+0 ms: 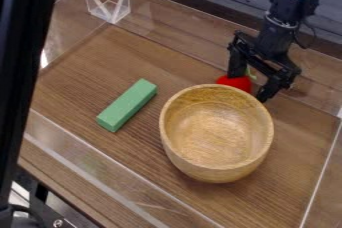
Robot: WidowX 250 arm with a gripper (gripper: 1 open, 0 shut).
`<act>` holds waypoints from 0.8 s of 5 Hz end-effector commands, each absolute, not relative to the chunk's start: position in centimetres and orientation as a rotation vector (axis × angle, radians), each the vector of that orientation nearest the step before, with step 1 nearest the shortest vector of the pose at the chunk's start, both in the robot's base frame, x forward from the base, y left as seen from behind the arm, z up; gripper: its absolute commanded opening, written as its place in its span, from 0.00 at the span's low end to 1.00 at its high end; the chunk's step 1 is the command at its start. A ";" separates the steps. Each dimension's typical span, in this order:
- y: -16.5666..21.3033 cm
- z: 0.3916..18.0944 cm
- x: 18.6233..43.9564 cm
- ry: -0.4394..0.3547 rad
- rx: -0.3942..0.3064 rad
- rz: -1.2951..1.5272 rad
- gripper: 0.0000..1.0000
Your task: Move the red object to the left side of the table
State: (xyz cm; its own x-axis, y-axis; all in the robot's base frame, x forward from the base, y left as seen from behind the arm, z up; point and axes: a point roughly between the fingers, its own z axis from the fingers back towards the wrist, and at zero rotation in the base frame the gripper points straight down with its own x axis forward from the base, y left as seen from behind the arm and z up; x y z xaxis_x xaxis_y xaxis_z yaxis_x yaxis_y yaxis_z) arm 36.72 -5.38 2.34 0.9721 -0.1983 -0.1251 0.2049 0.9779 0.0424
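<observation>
My gripper's fingers reach down around the toy behind the wooden bowl's rim, so it is time to close. Closing now would catch the red toy [233, 83].
The red object [237, 80] is a small glossy red toy on the brown wood-grain table [107, 67], just behind the wooden bowl's far rim. My black gripper [259, 80] hangs over it from the upper right, open, with one finger on each side of the toy. The upper middle of the toy is hidden behind one finger; its left and right parts show. I cannot tell if the fingers touch it.
A large wooden bowl [215, 132] stands front right, right next to the toy. A green rectangular block [127, 104] lies to the bowl's left. Clear acrylic walls border the table, with a clear angled piece [107, 4] at the back left.
</observation>
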 end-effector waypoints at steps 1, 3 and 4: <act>-5.8 3.2 37.0 0.077 0.052 -0.205 1.00; -6.1 2.8 37.0 0.071 0.050 -0.203 1.00; -6.3 2.7 37.0 0.069 0.049 -0.201 1.00</act>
